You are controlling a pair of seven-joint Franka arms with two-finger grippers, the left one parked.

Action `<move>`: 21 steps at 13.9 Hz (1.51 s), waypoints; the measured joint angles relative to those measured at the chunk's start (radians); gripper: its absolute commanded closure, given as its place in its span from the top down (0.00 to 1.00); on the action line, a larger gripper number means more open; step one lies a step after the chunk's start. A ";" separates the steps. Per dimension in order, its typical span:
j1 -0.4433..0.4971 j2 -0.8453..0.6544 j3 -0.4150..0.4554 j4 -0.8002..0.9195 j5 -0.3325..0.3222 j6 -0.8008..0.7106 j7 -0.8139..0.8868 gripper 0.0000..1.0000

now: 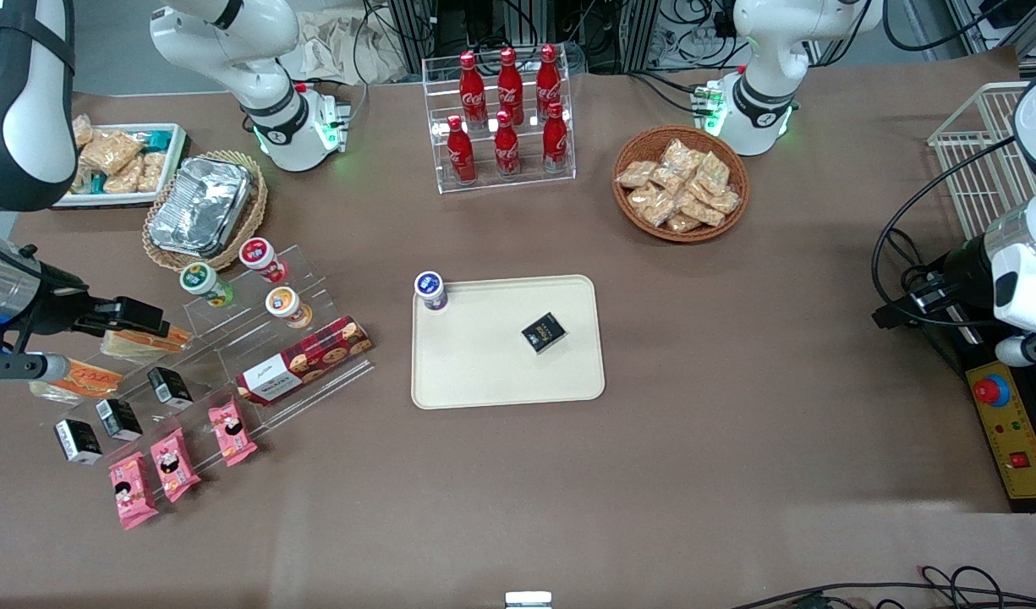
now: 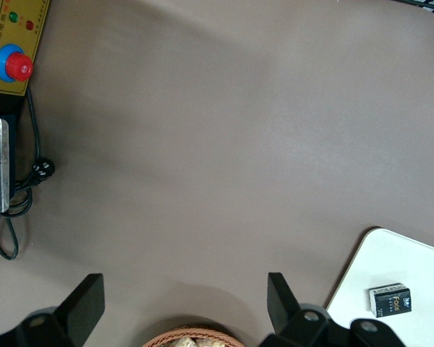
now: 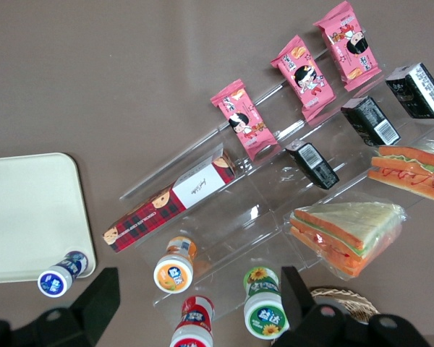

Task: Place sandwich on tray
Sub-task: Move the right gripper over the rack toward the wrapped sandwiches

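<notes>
I need to place the sandwich on the cream tray [image 1: 484, 372], so next I should grab it with my gripper by the plastic wrap at its end [image 1: 114, 384].
The sandwich [image 1: 150, 342] is a wrapped wedge with orange and green stripes, lying on the clear stepped rack [image 1: 222, 364] toward the working arm's end of the table. In the right wrist view the sandwich [image 3: 347, 235] lies just beside one finger [image 3: 296, 300]. My gripper [image 1: 141, 315] hovers above the rack, open and empty, with small bottles below the gap between its fingers [image 3: 199, 311]. A twin wedge [image 1: 78, 381] with a mostly orange edge lies beside the sandwich and also shows in the wrist view [image 3: 412, 170]. The cream tray [image 1: 484, 372] lies mid-table and shows in the wrist view [image 3: 22, 217].
On the tray are a blue-capped bottle [image 1: 430, 290] and a black box [image 1: 544, 331]. The rack holds small bottles [image 1: 255, 258], a cookie box [image 1: 306, 359], black boxes [image 1: 118, 419] and pink snack packs [image 1: 175, 463]. A foil container [image 1: 200, 205], a cola rack [image 1: 505, 118] and a snack basket [image 1: 680, 183] stand farther back.
</notes>
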 measured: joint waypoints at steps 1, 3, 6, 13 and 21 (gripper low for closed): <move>0.000 0.000 0.000 0.000 0.000 0.000 0.000 0.99; 0.000 0.000 0.000 0.000 0.000 0.000 0.000 0.99; 0.000 -0.001 -0.006 0.002 -0.001 0.000 0.000 0.99; -0.004 -0.041 -0.065 0.007 -0.032 -0.055 -0.001 0.99; -0.038 -0.041 -0.131 -0.002 -0.080 -0.076 -0.001 0.99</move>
